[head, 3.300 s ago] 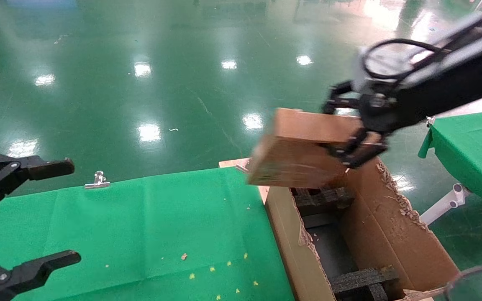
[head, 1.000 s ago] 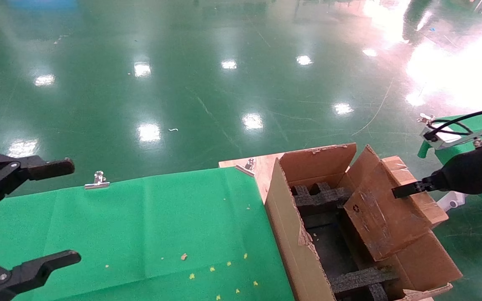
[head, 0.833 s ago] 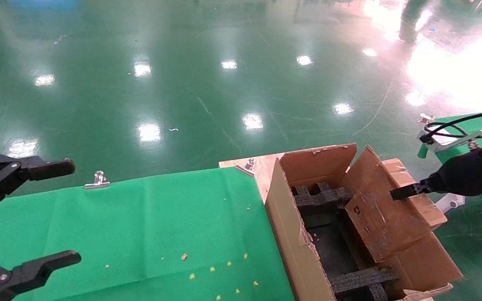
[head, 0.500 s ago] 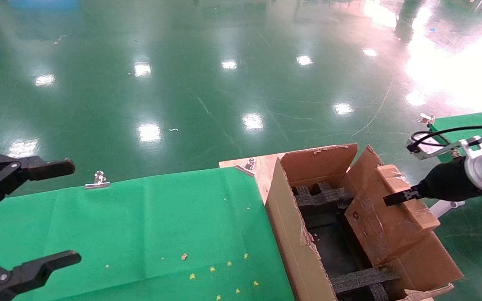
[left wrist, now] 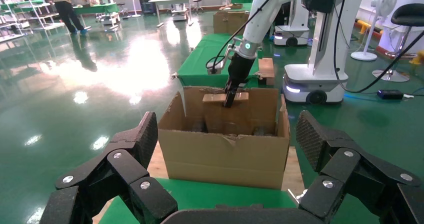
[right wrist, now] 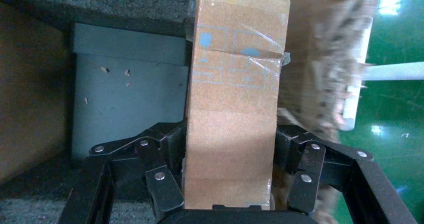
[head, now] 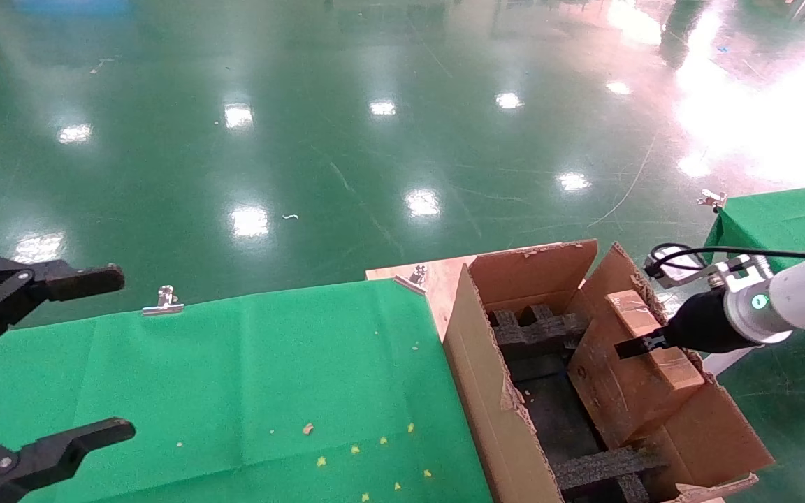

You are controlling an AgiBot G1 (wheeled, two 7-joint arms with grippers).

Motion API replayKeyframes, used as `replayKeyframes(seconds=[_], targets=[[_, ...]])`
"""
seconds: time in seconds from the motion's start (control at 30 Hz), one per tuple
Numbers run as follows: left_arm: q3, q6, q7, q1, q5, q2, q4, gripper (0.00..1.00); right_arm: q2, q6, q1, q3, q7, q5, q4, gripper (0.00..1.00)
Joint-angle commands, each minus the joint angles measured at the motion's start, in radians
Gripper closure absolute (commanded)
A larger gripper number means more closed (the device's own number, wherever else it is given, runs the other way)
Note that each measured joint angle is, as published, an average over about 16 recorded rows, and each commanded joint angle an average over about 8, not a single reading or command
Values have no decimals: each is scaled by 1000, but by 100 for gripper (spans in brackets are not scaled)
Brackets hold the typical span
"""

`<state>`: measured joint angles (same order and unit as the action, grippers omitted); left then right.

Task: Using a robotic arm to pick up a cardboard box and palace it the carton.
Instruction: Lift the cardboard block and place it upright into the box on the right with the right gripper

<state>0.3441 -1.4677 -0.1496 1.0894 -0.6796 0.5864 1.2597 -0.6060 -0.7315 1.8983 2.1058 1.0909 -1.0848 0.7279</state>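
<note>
The tilted cardboard box (head: 618,377) goes farther down in my right gripper before its release, since the box hangs high above the carton's grey bottom.
The small brown cardboard box (head: 626,381) stands on edge, tilted, inside the large carton (head: 484,391) against its right wall. My right gripper (head: 643,344), on the white arm with the teal ring (head: 759,302), is shut on the box's upper end. In the right wrist view the box (right wrist: 232,119) sits between both fingers (right wrist: 160,176) of this gripper (right wrist: 230,154), over the carton's grey floor (right wrist: 125,99). The left wrist view shows the carton (left wrist: 225,154) with the box (left wrist: 215,98) at its top. My left gripper (head: 117,353) is open and empty at the far left.
Black foam inserts (head: 535,328) sit at the carton's far end and another one (head: 605,464) at its near end. The carton's right flap has ragged edges (right wrist: 330,59). A green-clothed table (head: 235,377) with a metal clip (head: 163,300) lies left of the carton. Another green table (head: 780,216) stands at the right.
The right gripper has carried the box from above the carton's far end to its right side, then moved it left and lower into the carton. The left arm has not moved.
</note>
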Motion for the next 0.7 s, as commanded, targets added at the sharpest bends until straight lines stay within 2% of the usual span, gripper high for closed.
replayKeyframes(seconds=[0.03,0.7], targets=[[0,0,0,0,0,0,0,0,-6,15,-20,-3,-6,8,-6,100],[0,0,0,0,0,0,0,0,-62,29,-157,-40,-84,97,-96,100]])
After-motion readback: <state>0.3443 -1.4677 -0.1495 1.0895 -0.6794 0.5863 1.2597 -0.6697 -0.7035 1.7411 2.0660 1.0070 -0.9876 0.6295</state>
